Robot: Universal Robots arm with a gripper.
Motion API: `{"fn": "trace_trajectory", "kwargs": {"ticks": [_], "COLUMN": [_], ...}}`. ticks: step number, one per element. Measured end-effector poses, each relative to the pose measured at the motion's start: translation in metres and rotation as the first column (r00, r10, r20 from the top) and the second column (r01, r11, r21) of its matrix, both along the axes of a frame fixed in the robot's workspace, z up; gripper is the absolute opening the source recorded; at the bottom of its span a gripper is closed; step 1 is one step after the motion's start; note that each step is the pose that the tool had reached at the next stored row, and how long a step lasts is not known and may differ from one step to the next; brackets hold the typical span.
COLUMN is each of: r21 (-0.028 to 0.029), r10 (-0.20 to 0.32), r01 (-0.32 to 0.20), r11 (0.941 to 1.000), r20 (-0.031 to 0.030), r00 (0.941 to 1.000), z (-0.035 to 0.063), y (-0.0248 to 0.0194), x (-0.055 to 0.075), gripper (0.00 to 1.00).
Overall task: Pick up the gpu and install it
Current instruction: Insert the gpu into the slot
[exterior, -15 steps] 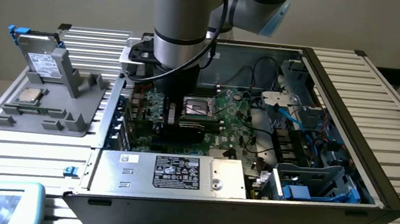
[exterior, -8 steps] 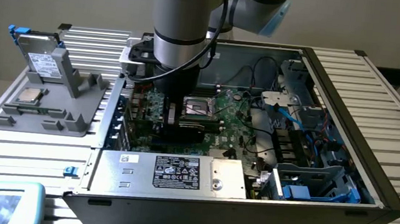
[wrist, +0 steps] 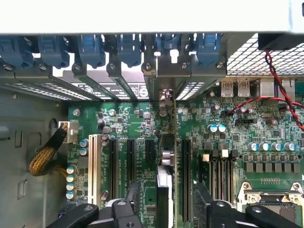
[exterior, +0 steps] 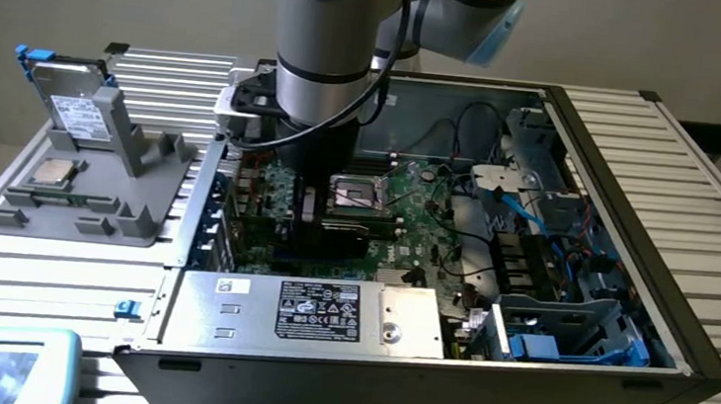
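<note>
I will lift my open gripper away from the GPU's upper edge [wrist: 164,183]. The GPU will then stay in place inside the computer case.
The gpu [wrist: 163,187] stands on edge in a motherboard slot, seen edge-on in the wrist view, with its silver bracket [wrist: 165,97] up against the case's rear slot openings. My gripper [wrist: 166,202] straddles the card. Its black fingers [wrist: 130,197] stand apart from the card on both sides with gaps showing, so it is open and holds nothing. In the exterior view the gripper [exterior: 312,219] reaches down into the open computer case [exterior: 629,168], just beside the CPU socket [exterior: 361,194].
On the exterior view's left, a grey fixture [exterior: 140,156] holds a silver hard drive with blue tabs [exterior: 76,105] and a small CPU chip [exterior: 53,170]. A power supply [exterior: 310,311] sits at the case's front. Blue cables [exterior: 519,202] and drive bays [exterior: 573,332] fill its right side.
</note>
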State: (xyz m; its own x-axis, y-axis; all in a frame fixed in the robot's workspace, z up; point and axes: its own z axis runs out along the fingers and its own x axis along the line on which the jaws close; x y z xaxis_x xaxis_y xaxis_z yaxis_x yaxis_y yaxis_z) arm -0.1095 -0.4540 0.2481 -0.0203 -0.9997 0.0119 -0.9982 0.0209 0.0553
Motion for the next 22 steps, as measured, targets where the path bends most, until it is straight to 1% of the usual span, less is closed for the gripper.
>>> {"fn": "trace_trajectory", "kwargs": {"ticks": [1,9,10,11,12,13,14,15,17,18,19,22], "r21": [-0.0002,-0.0001,-0.0003,-0.0006,-0.001,-0.0016,-0.0019,-0.0021,-0.0018,-0.0018,-0.002,-0.0021], "r10": [0.0,0.0,0.0,0.0,0.0,0.0,0.0,0.0,0.0,0.0,0.0,0.0], "r01": [0.0,0.0,0.0,0.0,0.0,0.0,0.0,0.0,0.0,0.0,0.0,0.0], "r11": [1.0,1.0,1.0,1.0,1.0,1.0,1.0,1.0,1.0,1.0,1.0,1.0], "r20": [-0.0001,0.0,0.0,0.0,0.0001,0.0,0.0,0.0,0.0003,0.0002,0.0001,0.0001], "r00": [1.0,1.0,1.0,1.0,1.0,1.0,1.0,1.0,1.0,1.0,1.0,1.0], "z": [0.0023,0.0385,0.0428,0.0462,0.0486,0.0503,0.0512,0.0518,0.0518,0.0519,0.052,0.0521], "y": [0.0,0.0001,0.0002,0.0002,0.0002,0.0003,0.0003,0.0003,0.0003,0.0003,0.0003,0.0003], "x": [0.0,0.0,0.0,0.0,0.0,0.0,0.0,0.0,0.0,0.0,0.0,0.0], "gripper": [0.59,0.59,0.57,0.51,0.51,0.44,0.38,0.38,0.26,0.26,0.15,0.12]}}
